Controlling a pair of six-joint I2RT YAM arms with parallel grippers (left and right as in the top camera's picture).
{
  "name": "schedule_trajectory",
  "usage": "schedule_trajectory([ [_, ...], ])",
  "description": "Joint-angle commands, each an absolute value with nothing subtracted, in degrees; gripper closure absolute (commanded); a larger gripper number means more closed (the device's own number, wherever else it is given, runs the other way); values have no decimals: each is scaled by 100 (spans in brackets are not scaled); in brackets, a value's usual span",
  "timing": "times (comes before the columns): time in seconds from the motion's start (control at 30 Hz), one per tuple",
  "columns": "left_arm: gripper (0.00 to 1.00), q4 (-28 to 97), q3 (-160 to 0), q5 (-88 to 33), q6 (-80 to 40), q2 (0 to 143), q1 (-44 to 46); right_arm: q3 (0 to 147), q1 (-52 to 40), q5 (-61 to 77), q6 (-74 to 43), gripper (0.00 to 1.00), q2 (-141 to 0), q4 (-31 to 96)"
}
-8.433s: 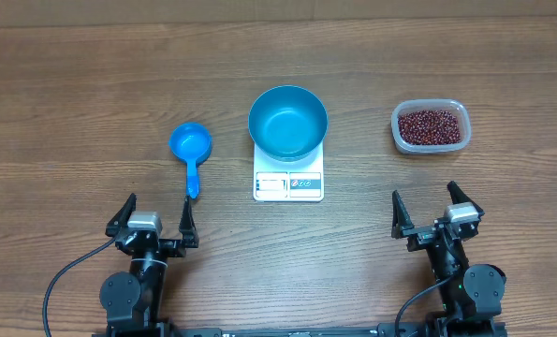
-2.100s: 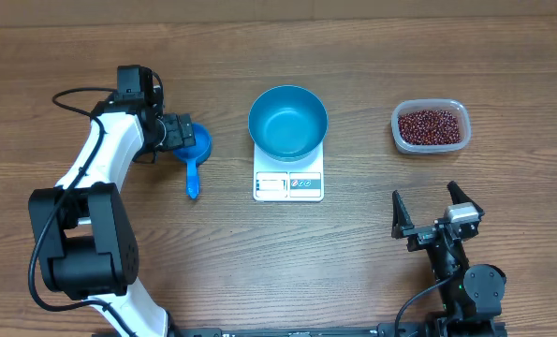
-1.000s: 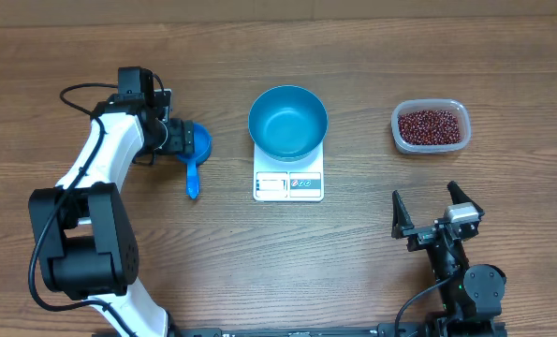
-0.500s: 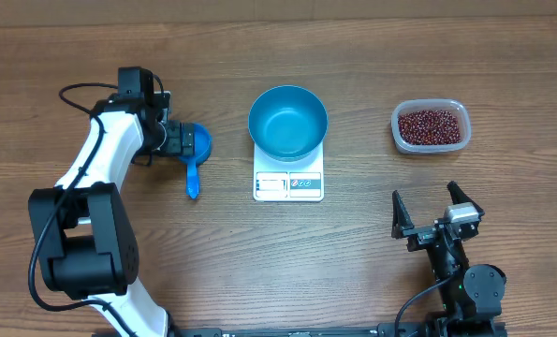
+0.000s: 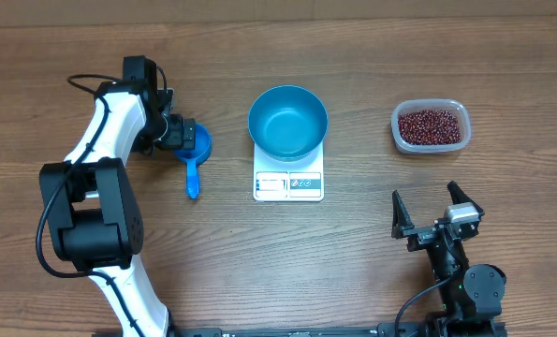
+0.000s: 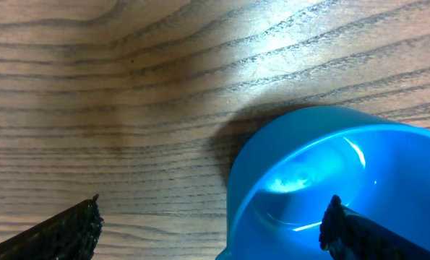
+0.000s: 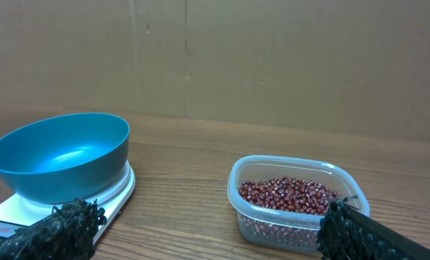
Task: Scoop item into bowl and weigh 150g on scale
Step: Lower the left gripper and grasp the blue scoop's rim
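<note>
My left gripper grabs the blue scoop by its cup rim (image 6: 241, 211) next, so the handle stays free to hand over to my right gripper for scooping.
The small blue scoop (image 5: 193, 150) lies left of the scale, cup at the back and handle pointing to the front. My left gripper (image 5: 178, 133) is open at the cup's left rim. In the left wrist view one fingertip (image 6: 76, 225) is over bare wood and the other is over the inside of the scoop (image 6: 323, 173); the gripper (image 6: 211, 220) holds nothing. The teal bowl (image 5: 287, 122) (image 7: 56, 155) sits empty on the white scale (image 5: 288, 185) (image 7: 112, 196). The red-brown beans (image 5: 431, 125) (image 7: 287, 193) fill a clear tub. My right gripper (image 5: 432, 212) (image 7: 207, 235) rests open at the front right.
The clear plastic tub (image 5: 456, 110) (image 7: 301, 227) stands at the back right of the wooden table (image 5: 353, 253). A brown wall (image 7: 272, 58) rises behind the table. The left arm (image 5: 109, 112) arches over the table's left side.
The left arm has shifted a little toward the back and right at the scoop's cup, its jaws still wide open. The scoop, bowl, tub and right arm have not moved.
</note>
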State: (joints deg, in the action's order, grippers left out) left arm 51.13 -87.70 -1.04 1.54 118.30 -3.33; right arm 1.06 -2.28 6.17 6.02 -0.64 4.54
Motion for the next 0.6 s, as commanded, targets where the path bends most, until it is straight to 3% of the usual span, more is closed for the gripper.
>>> schedule_trajectory([
  [0.0, 0, 5122, -8925, -21, 351, 11883, -268, 47, -213, 652, 628, 0, -16, 429],
  [0.57, 0, 5026, -8886, 303, 320, 12263, -106, 47, -213, 652, 628, 0, -16, 429],
])
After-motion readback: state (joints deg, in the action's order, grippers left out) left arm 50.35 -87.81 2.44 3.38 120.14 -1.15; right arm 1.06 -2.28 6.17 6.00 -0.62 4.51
